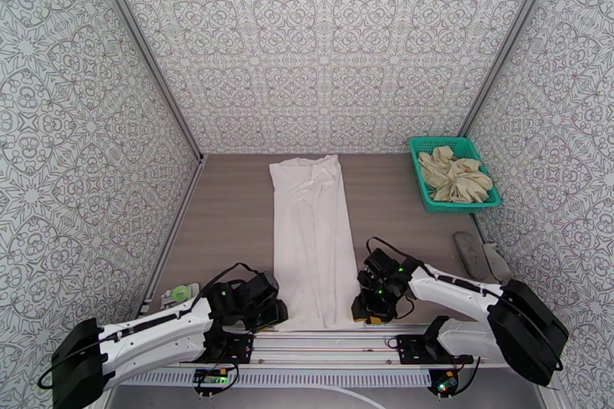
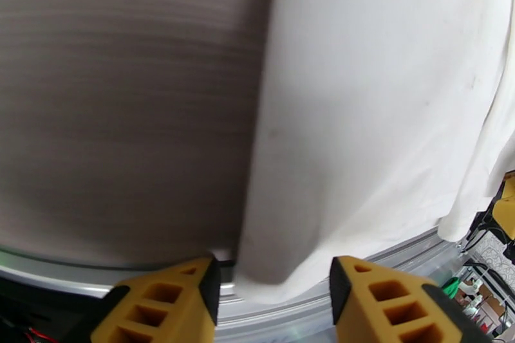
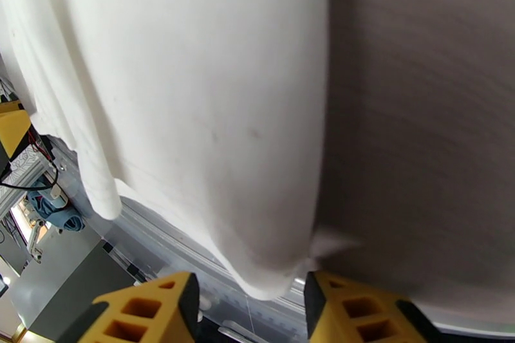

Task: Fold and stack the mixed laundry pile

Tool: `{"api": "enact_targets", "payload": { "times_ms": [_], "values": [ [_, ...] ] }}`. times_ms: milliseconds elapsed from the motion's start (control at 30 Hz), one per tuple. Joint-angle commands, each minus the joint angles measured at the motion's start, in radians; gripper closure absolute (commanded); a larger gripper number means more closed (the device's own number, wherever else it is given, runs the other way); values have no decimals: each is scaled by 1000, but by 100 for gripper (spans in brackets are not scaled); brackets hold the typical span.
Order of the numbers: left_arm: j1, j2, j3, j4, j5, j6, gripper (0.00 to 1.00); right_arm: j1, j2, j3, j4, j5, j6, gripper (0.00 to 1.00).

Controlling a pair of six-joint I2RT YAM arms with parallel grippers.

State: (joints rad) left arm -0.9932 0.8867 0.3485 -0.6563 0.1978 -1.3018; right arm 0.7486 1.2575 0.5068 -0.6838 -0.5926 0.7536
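My left gripper grips the white T-shirt by its near hem corner next, opposite my right gripper's corner, to fold the T-shirt evenly lengthwise.
The white T-shirt (image 1: 311, 242) lies folded into a long narrow strip down the middle of the table, its near hem draping over the front edge. My left gripper (image 1: 272, 312) sits at the strip's near left corner. In the left wrist view, the left gripper (image 2: 275, 286) has its yellow jaws apart with the T-shirt's (image 2: 373, 112) corner between them. My right gripper (image 1: 370, 311) is at the near right corner. The right gripper (image 3: 251, 293) is likewise open around the T-shirt's (image 3: 193, 93) corner. The beige garment (image 1: 454, 173) lies crumpled in the basket.
The teal mesh basket (image 1: 441, 141) stands at the back right by the wall. Two grey flat items (image 1: 477, 253) lie along the right edge. A small white-and-green object (image 1: 180, 294) sits near the left front corner. An aluminium rail (image 1: 345, 341) runs along the front edge.
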Motion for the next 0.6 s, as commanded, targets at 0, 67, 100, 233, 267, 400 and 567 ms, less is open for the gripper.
{"api": "enact_targets", "payload": {
  "times_ms": [0, 67, 100, 233, 267, 400, 567],
  "values": [
    [-21, 8, -35, 78, 15, -30, 57, 22, 7, -22, 26, 4, 15, 55],
    [-26, 11, -34, 97, 14, -34, 60, 45, 20, -24, 66, -2, 38, 56],
    [-28, 13, -33, 101, 12, -33, 63, 57, 28, -22, 87, -4, 49, 58],
    [-28, 9, -18, 81, 0, -24, 86, 76, 33, -17, 120, -4, 82, 73],
    [-28, 3, -12, 75, -4, -20, 91, 77, 26, -13, 112, -1, 84, 76],
    [-28, -39, 24, 2, -47, -8, 100, 76, -26, 15, 54, 28, 87, 88],
    [-10, -127, 88, -98, -118, 26, 100, 76, -90, 73, -29, 66, 99, 100]
  ]
}}
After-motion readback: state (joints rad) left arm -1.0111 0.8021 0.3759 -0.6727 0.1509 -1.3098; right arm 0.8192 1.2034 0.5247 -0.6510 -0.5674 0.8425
